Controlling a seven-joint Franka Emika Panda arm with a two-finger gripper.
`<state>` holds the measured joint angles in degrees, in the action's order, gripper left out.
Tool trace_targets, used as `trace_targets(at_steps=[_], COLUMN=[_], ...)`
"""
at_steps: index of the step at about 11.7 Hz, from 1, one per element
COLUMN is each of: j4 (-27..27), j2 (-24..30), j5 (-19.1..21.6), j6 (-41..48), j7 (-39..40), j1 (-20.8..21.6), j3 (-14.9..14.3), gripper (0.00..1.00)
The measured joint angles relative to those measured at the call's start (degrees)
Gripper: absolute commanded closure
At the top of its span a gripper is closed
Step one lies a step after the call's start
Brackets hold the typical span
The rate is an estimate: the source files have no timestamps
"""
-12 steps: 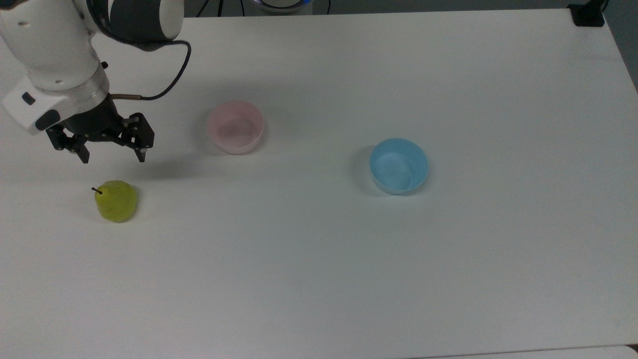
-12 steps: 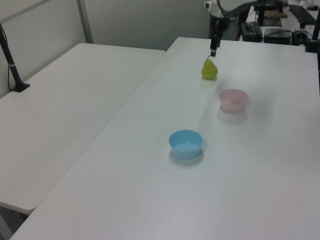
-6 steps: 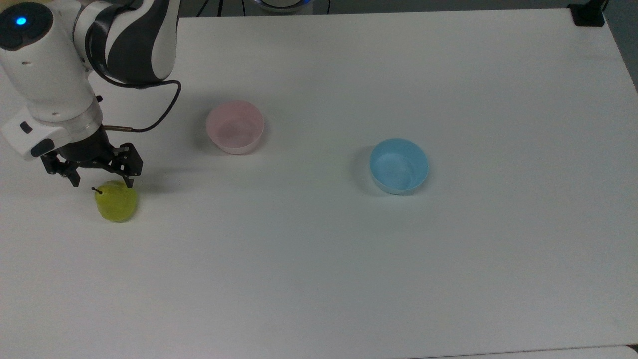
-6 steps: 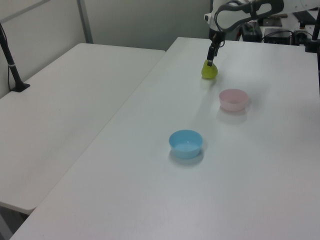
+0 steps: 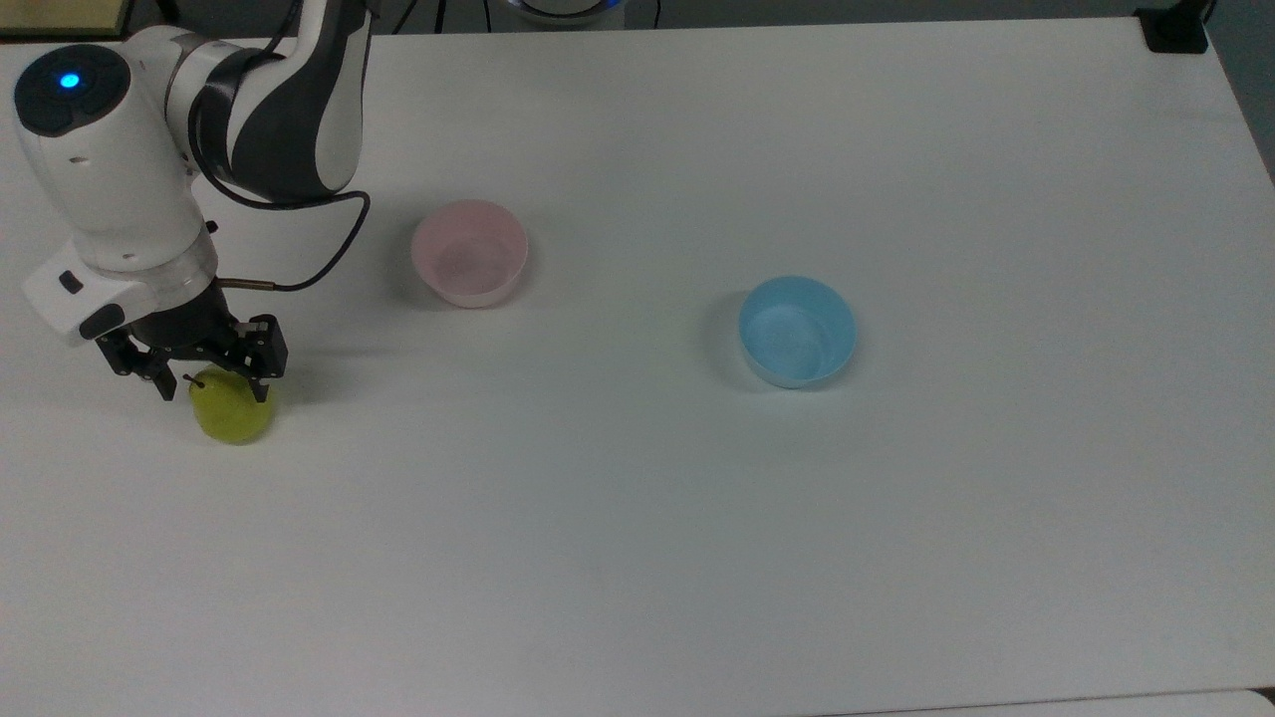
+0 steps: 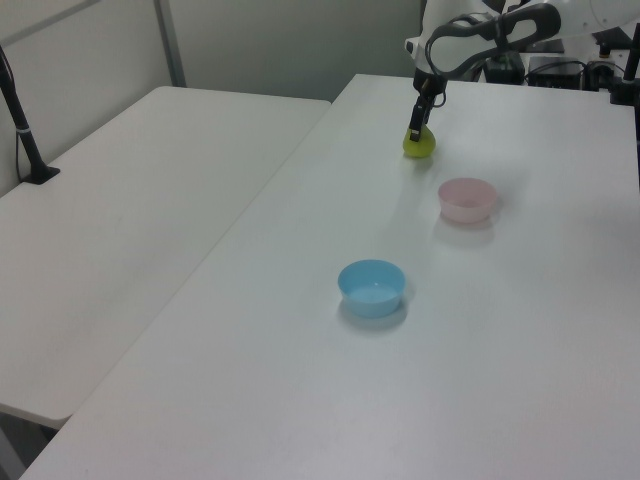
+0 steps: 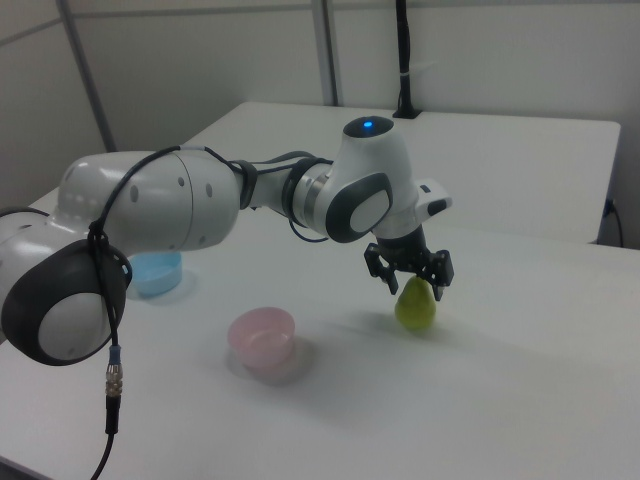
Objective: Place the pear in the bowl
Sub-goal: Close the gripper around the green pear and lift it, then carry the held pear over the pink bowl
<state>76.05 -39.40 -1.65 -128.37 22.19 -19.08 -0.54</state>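
The yellow-green pear needs to go in the pale pink bowl (image 6: 467, 199), so my gripper will next grab the pear by its upper part (image 6: 424, 136).
The yellow-green pear (image 5: 234, 413) stands upright on the white table near the top view's left edge, its dark stem pointing up. My gripper (image 5: 212, 388) is open and low over it, with one black finger on each side of the pear's upper part. The right view shows the same: the gripper (image 7: 415, 290) straddles the top of the pear (image 7: 415, 312). In the left view the gripper (image 6: 416, 130) sits on the pear (image 6: 420, 148) at the table's far end. The pale pink bowl (image 5: 469, 251) (image 7: 262, 336) (image 6: 467, 199) is empty, a short way to the top view's right of the pear.
A light blue bowl (image 5: 797, 331) (image 6: 371, 287) (image 7: 157, 272) stands empty further to the top view's right. A black clamp (image 5: 1173, 28) sits on the table's far right corner. A second white table (image 6: 120, 200) adjoins at the left view's left.
The gripper has come down and forward from above the table behind the pear, and its open fingers now straddle the pear's top. Pear and bowls have not moved.
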Motion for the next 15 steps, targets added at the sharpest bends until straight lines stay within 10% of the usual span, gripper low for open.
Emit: trace_targets(at_steps=[4, 15], j4=[-0.1, -1.6], j2=[-0.6, 8.3], j5=[0.0, 0.7], j6=[-0.8, 13.3], j7=[0.0, 0.0], j1=[0.2, 1.1], j3=[0.1, 0.7], gripper=[0.72, 0.72])
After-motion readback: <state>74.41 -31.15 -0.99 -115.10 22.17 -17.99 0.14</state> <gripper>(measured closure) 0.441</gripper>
